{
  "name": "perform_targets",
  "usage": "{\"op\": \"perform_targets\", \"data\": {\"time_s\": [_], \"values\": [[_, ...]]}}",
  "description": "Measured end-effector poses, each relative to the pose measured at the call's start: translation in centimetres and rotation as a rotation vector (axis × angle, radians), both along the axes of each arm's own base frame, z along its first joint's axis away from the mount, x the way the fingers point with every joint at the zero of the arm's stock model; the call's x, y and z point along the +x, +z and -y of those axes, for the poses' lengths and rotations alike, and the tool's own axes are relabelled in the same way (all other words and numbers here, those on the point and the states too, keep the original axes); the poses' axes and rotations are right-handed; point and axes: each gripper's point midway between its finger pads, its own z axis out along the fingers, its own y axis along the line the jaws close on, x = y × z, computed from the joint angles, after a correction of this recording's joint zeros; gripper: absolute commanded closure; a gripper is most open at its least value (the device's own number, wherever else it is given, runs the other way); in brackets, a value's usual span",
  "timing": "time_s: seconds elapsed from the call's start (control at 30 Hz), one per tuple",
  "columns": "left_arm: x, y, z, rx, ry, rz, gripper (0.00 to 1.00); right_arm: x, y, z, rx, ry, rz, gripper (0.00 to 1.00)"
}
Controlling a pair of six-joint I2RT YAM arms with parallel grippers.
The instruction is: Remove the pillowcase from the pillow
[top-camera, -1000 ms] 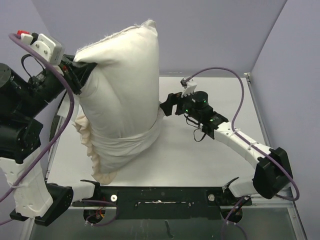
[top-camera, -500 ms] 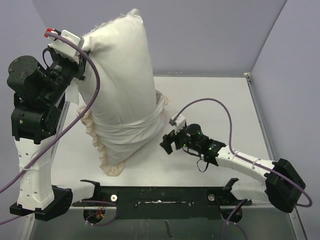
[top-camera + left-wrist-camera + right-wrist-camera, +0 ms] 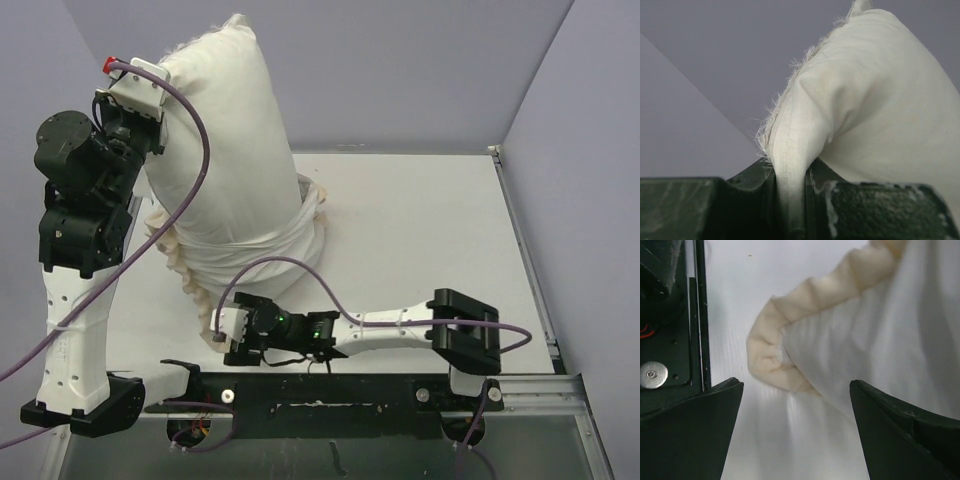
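The pillow should slide free, so I should next grab the pillowcase [image 3: 255, 255] by its peach frill's corner [image 3: 208, 334] with my right gripper.
The white pillow [image 3: 225, 130] stands tall, lifted at its top left edge. My left gripper [image 3: 152, 128] is shut on that frayed seam edge, seen pinched between the jaws in the left wrist view [image 3: 792, 220], where the pillow [image 3: 875, 100] fills the right side. The pillowcase [image 3: 255, 255] is bunched round the pillow's lower part, white side out, its peach frill [image 3: 190, 280] hanging on the left. My right gripper [image 3: 222, 337] is open low at the frill's near corner. In the right wrist view the frill corner [image 3: 772, 365] and the pillowcase [image 3: 880, 340] lie just ahead of the open right gripper [image 3: 796, 385].
The black base rail [image 3: 320, 390] runs along the near edge, close behind the right gripper; it also shows in the right wrist view [image 3: 670, 315]. The white table [image 3: 420, 230] extends to the right. Grey walls [image 3: 420, 70] close the back and sides.
The right arm swung from the pillow's right side down and across to the frill's near left corner. The left gripper carried the pillow's top further back and to the left.
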Motion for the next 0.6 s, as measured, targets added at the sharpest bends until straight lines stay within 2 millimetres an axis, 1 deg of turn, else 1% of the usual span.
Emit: {"op": "perform_targets", "data": {"time_s": [0.07, 0.13, 0.23, 0.3, 0.37, 0.43, 0.5, 0.6], "values": [[0.1, 0.0, -0.4, 0.012, 0.022, 0.001, 1.00, -0.6, -1.4, -1.8, -0.041, 0.043, 0.025, 0.10], [0.3, -0.1, -1.1, 0.039, 0.060, 0.007, 1.00, -1.6, -3.4, -3.4, -0.094, 0.096, 0.041, 0.11], [1.1, -0.4, -2.3, 0.097, 0.133, 0.023, 1.00, -2.6, -6.5, -4.8, -0.174, 0.151, 0.040, 0.14], [1.7, -0.8, -3.0, 0.138, 0.177, 0.027, 1.00, -2.9, -8.3, -5.2, -0.213, 0.171, 0.024, 0.16], [2.1, -1.1, -3.4, 0.165, 0.207, 0.028, 1.00, -2.6, -9.5, -5.3, -0.246, 0.169, 0.005, 0.18], [2.2, -1.1, -3.7, 0.181, 0.225, 0.029, 1.00, -1.7, -10.3, -5.6, -0.254, 0.146, -0.019, 0.20], [2.1, -1.0, -3.8, 0.187, 0.231, 0.033, 1.00, -0.3, -10.2, -6.0, -0.243, 0.110, -0.033, 0.20], [2.1, -0.8, -3.9, 0.192, 0.237, 0.039, 1.00, 1.5, -10.4, -5.9, -0.225, 0.046, -0.066, 0.22]]}}
